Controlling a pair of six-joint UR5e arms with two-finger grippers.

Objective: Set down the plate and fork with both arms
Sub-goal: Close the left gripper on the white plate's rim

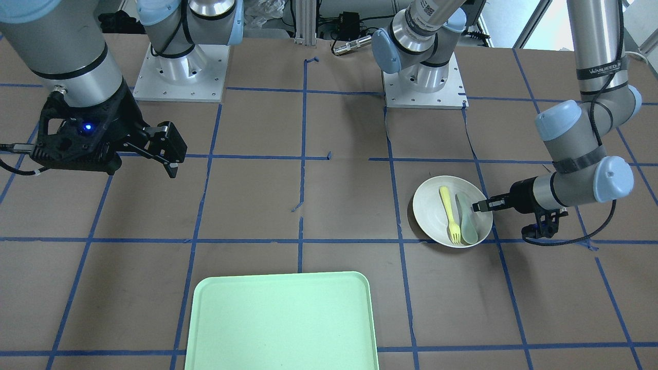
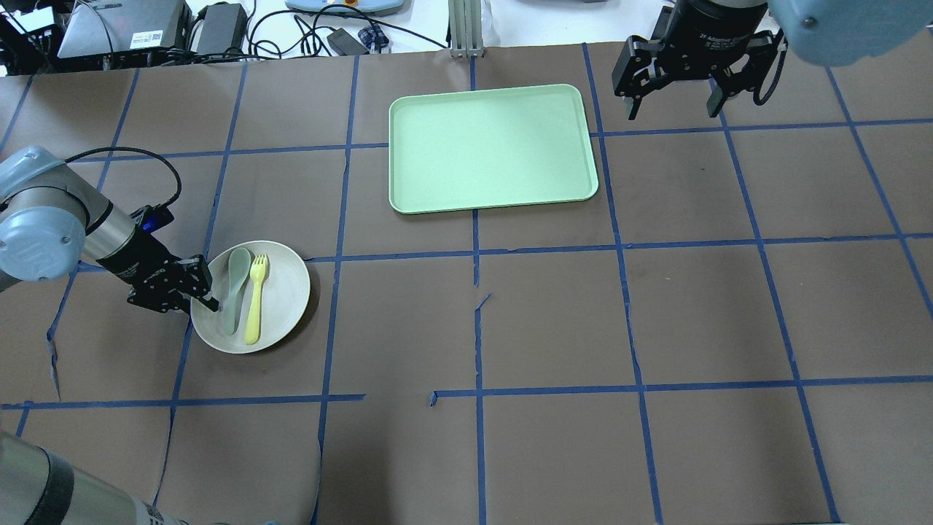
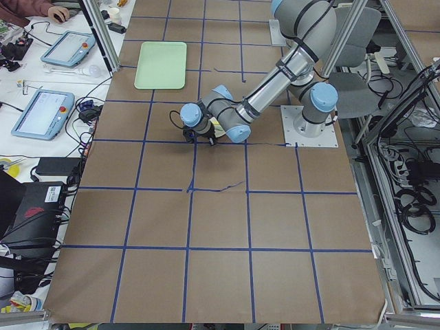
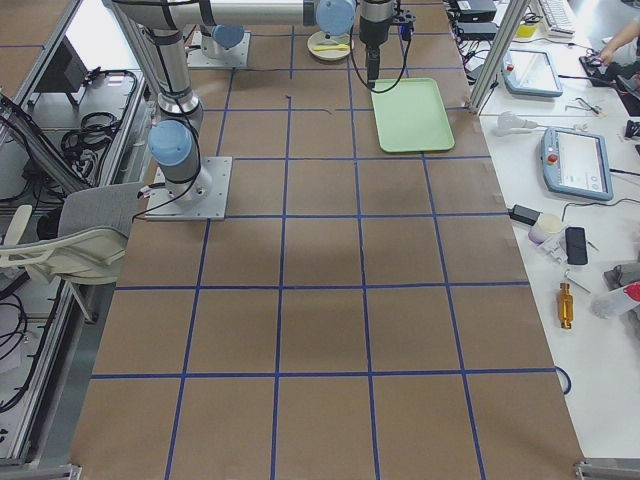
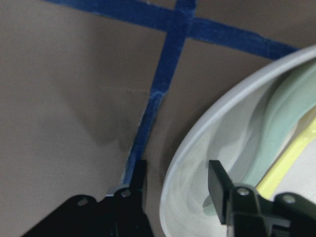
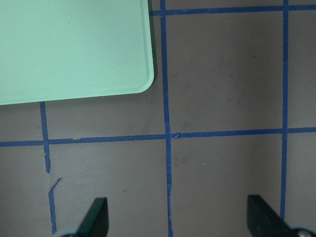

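The left gripper grabs the plate by its rim (image 1: 491, 217) next, to set the plate with its fork on the mint-green tray (image 1: 282, 324).
The off-white plate (image 2: 286, 292) sits on the table's left part, and also shows in the front view (image 1: 429, 205). In it lie the pale yellow fork (image 2: 255, 299) (image 1: 449, 209) and a grey-green spoon (image 2: 235, 288) side by side. My left gripper (image 2: 209, 297) (image 1: 478, 206) is low at the plate's left edge. In the left wrist view the left gripper (image 5: 177, 180) is open, one finger outside and one inside the plate's rim (image 5: 237, 94). My right gripper (image 2: 670, 109) (image 1: 172, 162) is open and empty, high above the far right, beside the tray.
A large mint-green tray (image 2: 492, 149) (image 1: 282, 324) lies at the far middle of the table; its corner shows in the right wrist view (image 6: 69, 49). Brown table surface with a blue tape grid (image 2: 477, 321). Cables and devices lie beyond the far edge.
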